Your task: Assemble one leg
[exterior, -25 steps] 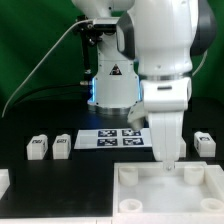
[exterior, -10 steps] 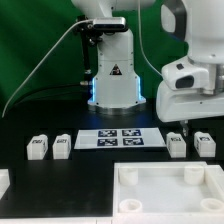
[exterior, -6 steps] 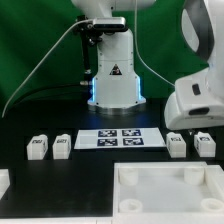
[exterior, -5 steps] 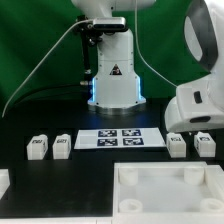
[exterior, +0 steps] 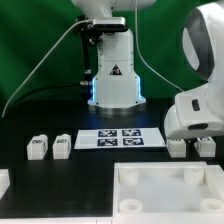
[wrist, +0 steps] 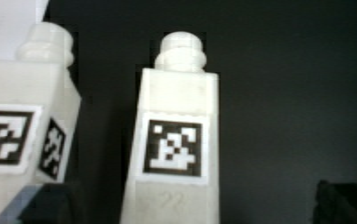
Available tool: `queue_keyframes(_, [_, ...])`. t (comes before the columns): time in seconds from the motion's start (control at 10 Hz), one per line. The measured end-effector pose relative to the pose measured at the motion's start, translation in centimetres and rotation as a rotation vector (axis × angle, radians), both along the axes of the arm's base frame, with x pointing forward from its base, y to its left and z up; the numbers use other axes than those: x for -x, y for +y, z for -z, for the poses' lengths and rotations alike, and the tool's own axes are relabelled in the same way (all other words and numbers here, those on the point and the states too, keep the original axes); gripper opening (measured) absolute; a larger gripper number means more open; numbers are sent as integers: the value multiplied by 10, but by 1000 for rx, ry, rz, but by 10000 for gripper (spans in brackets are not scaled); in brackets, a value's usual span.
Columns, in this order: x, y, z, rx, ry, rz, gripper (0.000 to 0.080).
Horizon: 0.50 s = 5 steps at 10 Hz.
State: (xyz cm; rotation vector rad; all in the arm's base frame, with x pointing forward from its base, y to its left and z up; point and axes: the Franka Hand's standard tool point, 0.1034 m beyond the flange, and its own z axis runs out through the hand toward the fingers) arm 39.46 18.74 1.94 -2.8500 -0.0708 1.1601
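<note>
My gripper grabs the leg by its square body behind the tag (exterior: 206, 151) (wrist: 170, 205) next, so the leg's narrow round end stays free to enter the tray's socket.
Four white legs with tag markers lie on the black table. Two sit at the exterior view's left (exterior: 38, 148) (exterior: 62, 145) and two at its right (exterior: 178, 147) (exterior: 207, 145). The arm's white hand (exterior: 195, 115) hangs low over the right pair and hides its own fingers there. In the wrist view one leg (wrist: 178, 130) lies centred, with its neighbour (wrist: 24, 110) beside it. My gripper (wrist: 196, 205) is open: its dark fingers (wrist: 349, 200) show wide apart, either side of the centred leg's lower end, not touching it.
The large white tray-like part with corner sockets (exterior: 128, 176) lies at the front. The marker board (exterior: 122, 137) lies mid-table before the robot base (exterior: 112, 75). A white part corner (exterior: 3, 180) shows at the front left edge.
The arm has left the tray-like part, swung to the exterior view's right and come down over the right pair of legs. No leg has moved.
</note>
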Motion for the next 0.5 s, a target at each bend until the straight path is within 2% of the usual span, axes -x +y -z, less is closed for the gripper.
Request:
queue_keyframes(0.1, [3, 1, 5, 1, 6, 0, 649])
queue_keyframes(0.3, [4, 1, 5, 3, 9, -1, 649])
queue_keyframes(0.4, [4, 1, 6, 2, 9, -1, 528])
queue_keyframes(0.5, [4, 1, 6, 2, 9, -1, 528])
